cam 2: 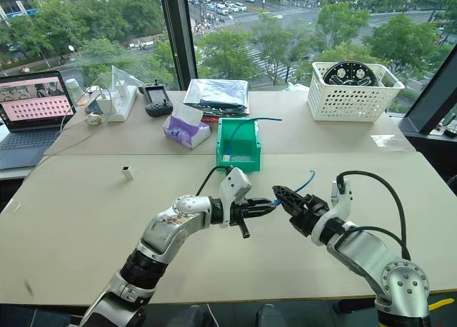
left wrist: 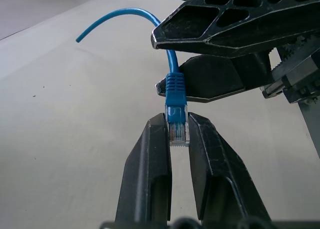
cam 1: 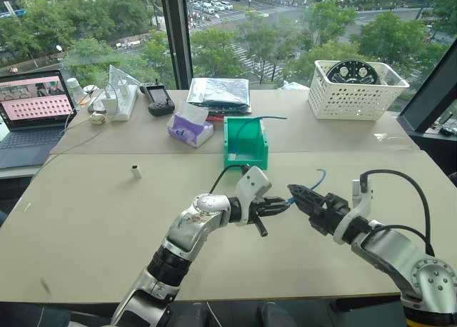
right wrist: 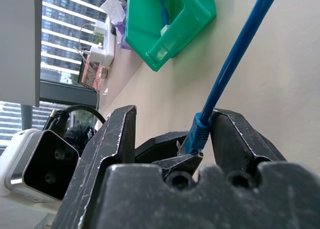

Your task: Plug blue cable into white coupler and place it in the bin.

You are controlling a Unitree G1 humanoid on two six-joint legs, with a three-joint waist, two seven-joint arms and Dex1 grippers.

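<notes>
The left gripper's fingers already cover the clear plug, so the right gripper should next grab the blue cable point(cam 1: 318, 175) by the boot point(cam 1: 290, 200) just behind that plug.
Between my two grippers, above the middle of the table, hangs the blue cable point(cam 1: 318, 175). My left gripper point(left wrist: 178, 123) is shut on its clear plug point(left wrist: 178, 125), fingers pointing toward the right arm. My right gripper point(right wrist: 175, 114) is open, its fingers standing on either side of the cable point(right wrist: 240, 44) just behind the plug. One of its fingers point(right wrist: 235, 139) touches the cable's boot. The white coupler point(cam 1: 136, 172) stands alone on the table, off to the left. At the far middle sits the green bin point(cam 1: 245, 143).
Another blue cable point(cam 1: 246, 123) with a white piece lies in the bin. A purple tissue pack point(cam 1: 189, 131), a silver bag point(cam 1: 219, 93) and a black controller point(cam 1: 160, 98) sit behind it. A laptop point(cam 1: 32, 116) is far left and a white lattice basket point(cam 1: 350, 91) far right.
</notes>
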